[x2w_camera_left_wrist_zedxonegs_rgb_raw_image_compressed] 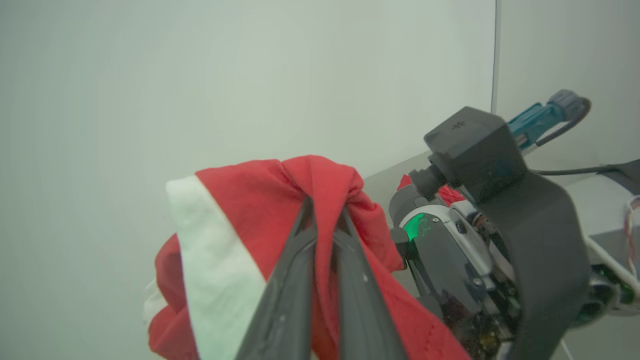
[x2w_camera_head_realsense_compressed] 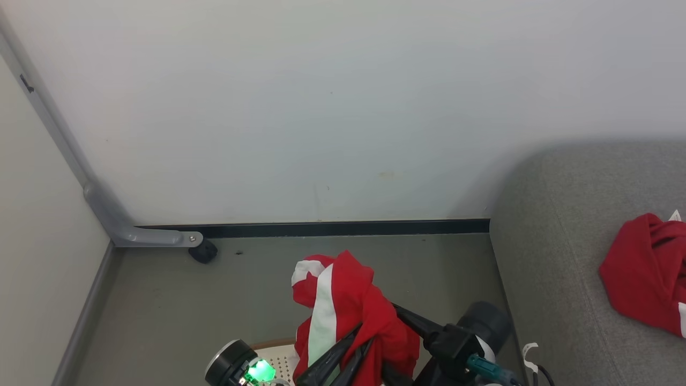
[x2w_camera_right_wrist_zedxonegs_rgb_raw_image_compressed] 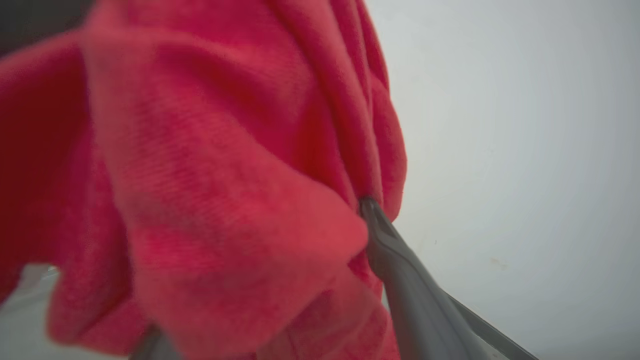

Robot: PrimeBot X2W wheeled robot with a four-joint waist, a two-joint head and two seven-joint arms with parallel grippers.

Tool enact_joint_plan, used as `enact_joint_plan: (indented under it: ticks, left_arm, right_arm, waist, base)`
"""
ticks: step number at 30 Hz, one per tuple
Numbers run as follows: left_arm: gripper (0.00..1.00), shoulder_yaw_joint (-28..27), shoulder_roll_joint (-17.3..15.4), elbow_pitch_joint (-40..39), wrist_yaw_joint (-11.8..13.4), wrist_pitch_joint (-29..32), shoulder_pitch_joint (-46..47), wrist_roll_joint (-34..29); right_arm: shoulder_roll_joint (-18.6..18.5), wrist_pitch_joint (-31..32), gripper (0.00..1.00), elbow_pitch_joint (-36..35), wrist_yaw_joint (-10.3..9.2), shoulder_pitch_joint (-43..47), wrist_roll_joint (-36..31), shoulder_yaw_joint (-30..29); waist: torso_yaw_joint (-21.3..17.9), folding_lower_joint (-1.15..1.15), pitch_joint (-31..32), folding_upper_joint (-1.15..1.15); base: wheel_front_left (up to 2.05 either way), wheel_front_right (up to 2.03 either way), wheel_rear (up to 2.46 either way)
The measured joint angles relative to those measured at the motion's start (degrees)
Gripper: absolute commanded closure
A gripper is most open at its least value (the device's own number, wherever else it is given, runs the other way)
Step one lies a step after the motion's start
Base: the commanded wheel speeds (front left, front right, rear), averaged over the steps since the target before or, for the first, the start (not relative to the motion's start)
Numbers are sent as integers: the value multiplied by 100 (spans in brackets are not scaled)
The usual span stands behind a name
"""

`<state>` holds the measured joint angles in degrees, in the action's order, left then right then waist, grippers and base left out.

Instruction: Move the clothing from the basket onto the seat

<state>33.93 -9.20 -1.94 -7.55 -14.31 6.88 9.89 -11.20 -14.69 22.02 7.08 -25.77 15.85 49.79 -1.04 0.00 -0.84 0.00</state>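
Note:
I need to move the clothing onto the grey seat (x2w_camera_head_realsense_compressed: 557, 268), so next I should grab the garment by its bunched red fold (x2w_camera_head_realsense_compressed: 393, 327) with my right gripper.
A red garment with a white panel (x2w_camera_head_realsense_compressed: 343, 300) of the clothing hangs in the air over the basket (x2w_camera_head_realsense_compressed: 276, 356), whose brown rim and perforated cream wall show at the bottom edge. My left gripper (x2w_camera_head_realsense_compressed: 366, 333) is shut on a fold of it (x2w_camera_left_wrist_zedxonegs_rgb_raw_image_compressed: 325, 210). My right gripper (x2w_camera_head_realsense_compressed: 390, 336) stands wide open against the same garment; one finger (x2w_camera_right_wrist_zedxonegs_rgb_raw_image_compressed: 395, 265) pokes out from under the red cloth (x2w_camera_right_wrist_zedxonegs_rgb_raw_image_compressed: 225, 175). To the right is the grey seat (x2w_camera_head_realsense_compressed: 557, 268), with another red garment (x2w_camera_head_realsense_compressed: 643, 273) lying on it.
A pale wall rises straight ahead, with a dark skirting strip (x2w_camera_head_realsense_compressed: 343, 229) along its foot. At the left a grey partition leg (x2w_camera_head_realsense_compressed: 155, 236) on a black caster (x2w_camera_head_realsense_compressed: 203, 251) stands on the grey-green floor (x2w_camera_head_realsense_compressed: 161, 311).

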Motion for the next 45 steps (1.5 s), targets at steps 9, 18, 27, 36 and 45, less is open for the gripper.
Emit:
enact_joint_plan:
  ticks: [9, 18, 27, 36, 45]
  left_arm:
    - [100, 224, -16, 1, 0, 0, 0, 66]
    - [100, 388, -37, 2, 0, 0, 3, 107]
    - [100, 296, -66, 13, 0, 0, 3, 114]
    - [100, 30, 42, 110, 0, 0, -2, 138]
    - [0, -182, 200, 196, 5, 0, -8, 138]
  right_arm:
    - [278, 0, 0, 10, 0, 71, 30, -188]
    - [466, 0, 100, 67, 0, 73, 70, -391]
    - [487, 0, 100, 107, 0, 314, 233, -756]
    - [490, 0, 100, 115, 0, 427, 287, -1091]
    - [491, 0, 100, 67, 0, 436, 298, -1290]
  waist:
    - [8, 0, -6, 0]
    - [47, 0, -16, 0]
    - [83, 0, -10, 0]
    - [74, 0, -23, 0]
    - [72, 0, -27, 0]
  base:
    - [0, 0, 0]
    - [0, 0, 0]
    - [0, 0, 0]
    - [0, 0, 0]
    - [0, 0, 0]
